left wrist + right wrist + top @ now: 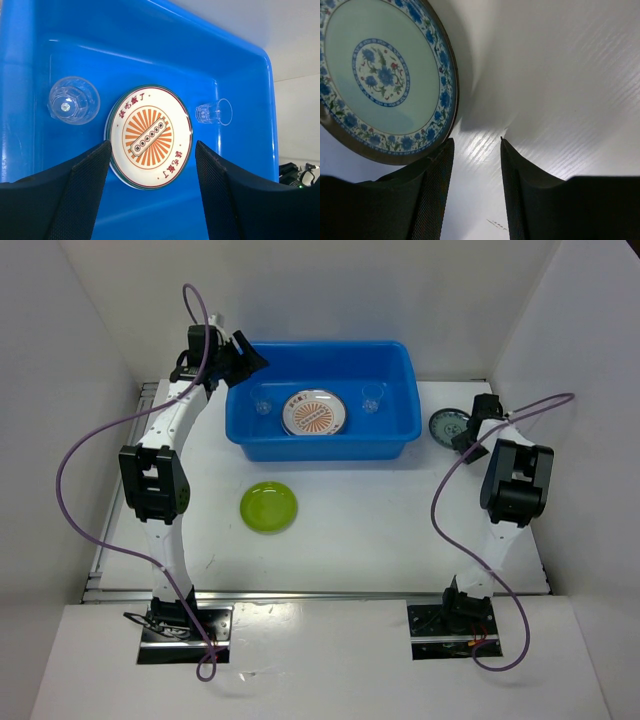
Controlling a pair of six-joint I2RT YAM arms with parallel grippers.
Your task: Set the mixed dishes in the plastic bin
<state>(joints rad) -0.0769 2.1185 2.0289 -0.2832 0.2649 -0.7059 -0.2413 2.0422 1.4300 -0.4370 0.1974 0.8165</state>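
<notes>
Next, my right gripper grabs the small teal patterned plate by its dark rim (450, 447). That leaves the opposite edge free to enter the plastic bin (322, 448).
The blue plastic bin (322, 448) stands at the back centre. In it lie the orange-sunburst plate (314, 412) and two clear cups (263, 406) (372, 398). My left gripper (245, 355) hovers open and empty over the bin's far left corner. Its view shows the plate (149, 137) and two upright cups (214, 112). The lime-green plate (268, 506) lies on the table in front of the bin. The small pale green plate (447, 425) with a blue-and-white floral border lies right of the bin. My right gripper (476, 141) is open just beside that plate's (380, 75) rim, holding nothing.
White walls enclose the table on the left, back and right. A purple cable loops from each arm. The right arm's elbow (516, 482) stands near the right wall. Bare table lies between the lime-green plate and the right arm.
</notes>
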